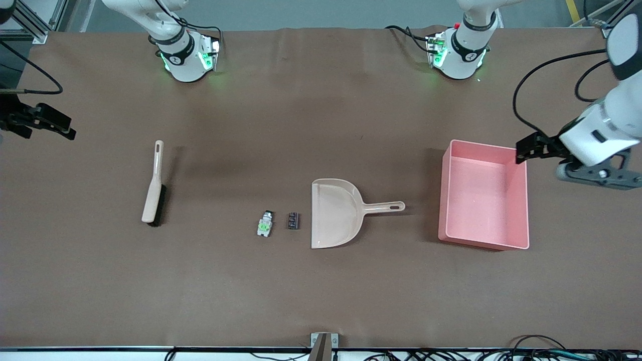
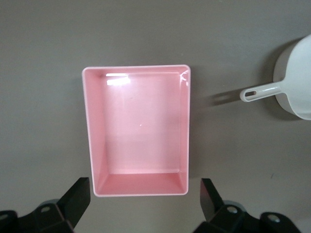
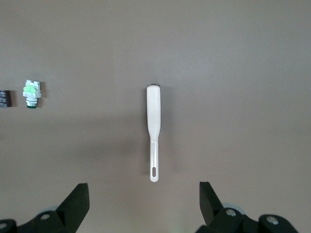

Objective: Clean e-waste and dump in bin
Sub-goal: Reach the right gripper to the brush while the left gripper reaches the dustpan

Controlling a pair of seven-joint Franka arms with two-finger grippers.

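The hand brush has to sweep the e-waste into the dustpan (image 1: 333, 213), so my right gripper should grab it by the wide white part, close to where it narrows into the handle (image 1: 157, 161), next.
The e-waste is two tiny parts on the brown table: a grey-white one with a green patch (image 1: 264, 224) and a black ribbed block (image 1: 293, 220), lying just beside the mouth of the beige dustpan (image 1: 333, 213). Both also show in the right wrist view, the grey-white part (image 3: 31, 93) and the block (image 3: 5, 98). The pink bin (image 1: 484, 195) stands empty toward the left arm's end. My left gripper (image 1: 526, 149) hangs open and empty above the bin's edge (image 2: 87, 131). My right gripper (image 1: 47, 125) hangs open and empty over the right arm's end of the table.
A white hand brush with black bristles (image 1: 153, 185) lies toward the right arm's end, and shows under the right gripper (image 3: 154, 121). The dustpan's handle (image 2: 260, 92) points toward the bin. Cables run along the table edge nearest the front camera.
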